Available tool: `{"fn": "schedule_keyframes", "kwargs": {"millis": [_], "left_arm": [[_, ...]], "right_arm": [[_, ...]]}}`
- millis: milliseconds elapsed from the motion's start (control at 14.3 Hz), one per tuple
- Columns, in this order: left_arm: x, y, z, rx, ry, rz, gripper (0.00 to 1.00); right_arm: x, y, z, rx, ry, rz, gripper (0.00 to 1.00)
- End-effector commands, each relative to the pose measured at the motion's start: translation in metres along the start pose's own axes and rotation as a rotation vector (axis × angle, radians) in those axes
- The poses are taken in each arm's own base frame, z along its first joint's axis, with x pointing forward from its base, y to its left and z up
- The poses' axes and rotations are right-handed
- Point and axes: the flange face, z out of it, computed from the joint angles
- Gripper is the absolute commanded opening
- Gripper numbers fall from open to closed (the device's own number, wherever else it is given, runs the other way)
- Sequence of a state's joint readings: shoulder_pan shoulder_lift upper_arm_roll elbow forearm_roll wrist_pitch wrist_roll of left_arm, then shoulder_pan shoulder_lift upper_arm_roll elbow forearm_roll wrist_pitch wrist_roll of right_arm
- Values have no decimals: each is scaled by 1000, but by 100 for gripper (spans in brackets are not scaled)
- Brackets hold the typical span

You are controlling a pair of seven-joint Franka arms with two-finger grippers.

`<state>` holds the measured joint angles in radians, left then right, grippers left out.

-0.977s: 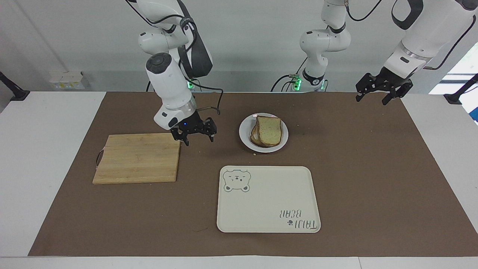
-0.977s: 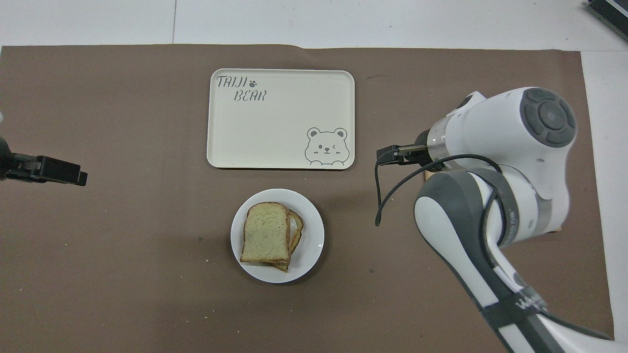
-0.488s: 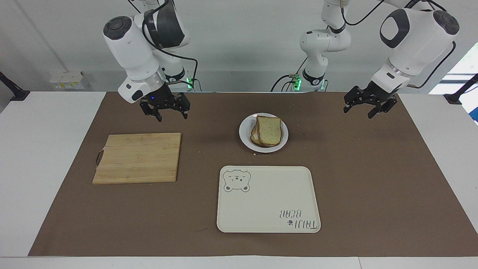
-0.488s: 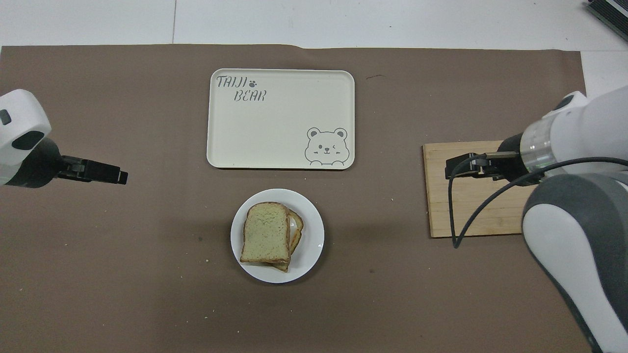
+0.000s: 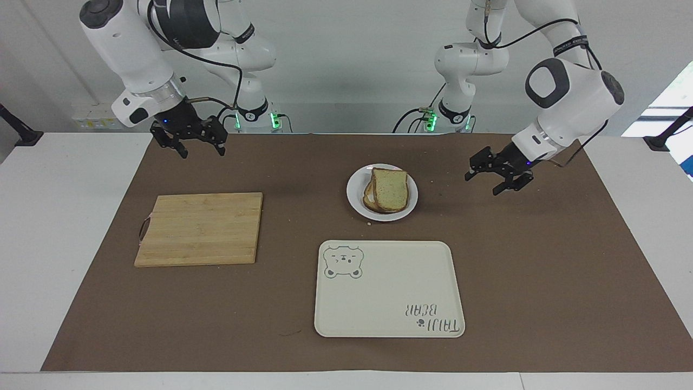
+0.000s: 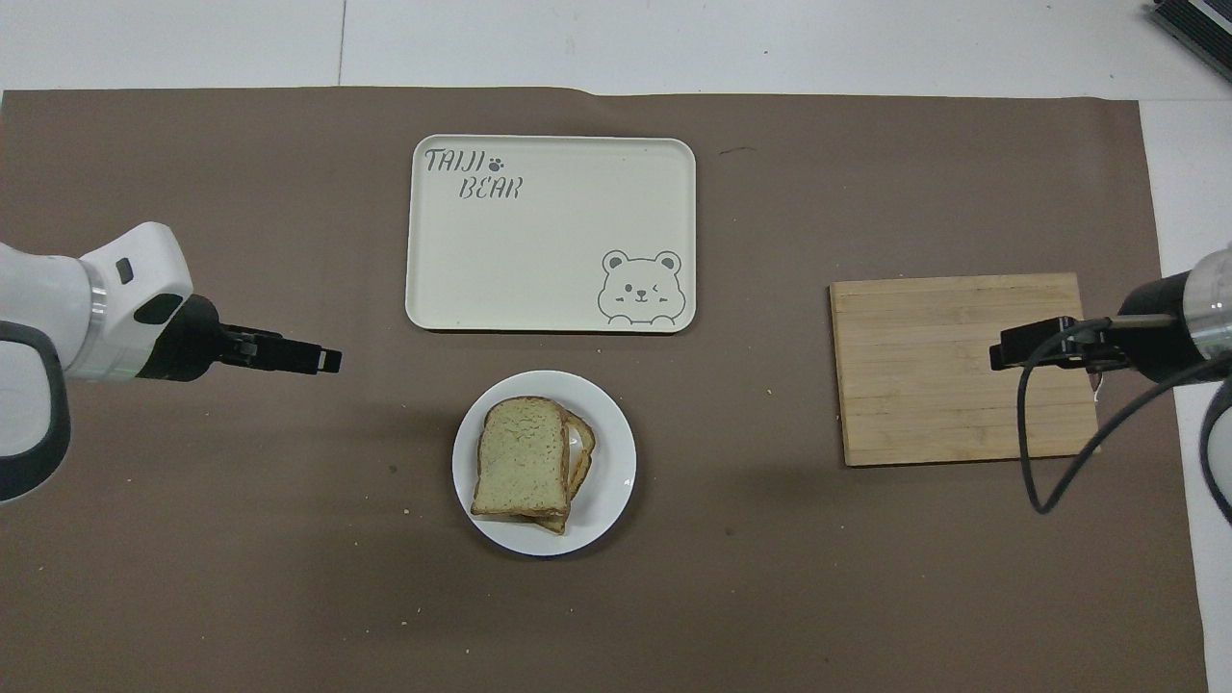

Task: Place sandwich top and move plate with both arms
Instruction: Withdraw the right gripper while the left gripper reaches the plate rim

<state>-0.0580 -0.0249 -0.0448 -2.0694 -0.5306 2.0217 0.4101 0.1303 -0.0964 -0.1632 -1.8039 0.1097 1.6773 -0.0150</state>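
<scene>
My left gripper grabs the white plate's rim next, to move the finished sandwich onto the cream tray.
The sandwich top, a pale speckled slice with a brown crust, lies on another slice on the small white plate in the middle of the mat. My left gripper hangs open and empty over the mat beside the plate, toward the left arm's end, a hand's width clear of the rim. My right gripper is raised over the mat at the right arm's end, open and empty.
A cream tray with a bear drawing lies farther from the robots than the plate. A wooden cutting board lies toward the right arm's end. A brown mat covers the table.
The right gripper has lifted from the board's corner and drawn back toward its own end of the table. The left gripper has come down and in toward the plate. Bread and plate have not moved.
</scene>
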Motion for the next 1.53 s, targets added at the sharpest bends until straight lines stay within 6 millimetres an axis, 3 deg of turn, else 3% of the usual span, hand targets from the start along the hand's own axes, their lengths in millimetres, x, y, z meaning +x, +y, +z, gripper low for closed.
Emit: {"fn": "schedule_keyframes", "kwargs": {"millis": [0, 279, 349, 488, 837, 1047, 1186, 1256, 1326, 1465], "left_arm": [[-14, 8, 63, -28, 25, 12, 100], [-30, 12, 122, -79, -25, -30, 100], [-35, 12, 130, -85, -18, -38, 94], [-48, 7, 143, -111, -31, -11, 84], [-80, 5, 163, -217, -34, -22, 73], [-102, 3, 182, -282, -25, -11, 57], [-113, 2, 192, -340, -10, -5, 36], [-113, 2, 194, -349, -7, -15, 22], [-113, 3, 193, -365, -9, -20, 0], [-111, 3, 189, -409, -21, -27, 0]], "right_arm": [[-9, 19, -15, -18, -11, -18, 100], [-12, 24, -70, -52, 37, -10, 100], [-13, 22, -82, -53, 57, -9, 100], [-12, 15, -91, -45, 79, 14, 100], [-19, 12, -102, -52, 80, 77, 100], [-18, 11, -99, -54, 80, 70, 100], [-20, 13, -101, -80, 74, 28, 100], [-20, 12, -102, -114, 70, 10, 100], [-23, 13, -104, -161, 54, 4, 100], [-25, 19, -119, -173, 60, -37, 100]]}}
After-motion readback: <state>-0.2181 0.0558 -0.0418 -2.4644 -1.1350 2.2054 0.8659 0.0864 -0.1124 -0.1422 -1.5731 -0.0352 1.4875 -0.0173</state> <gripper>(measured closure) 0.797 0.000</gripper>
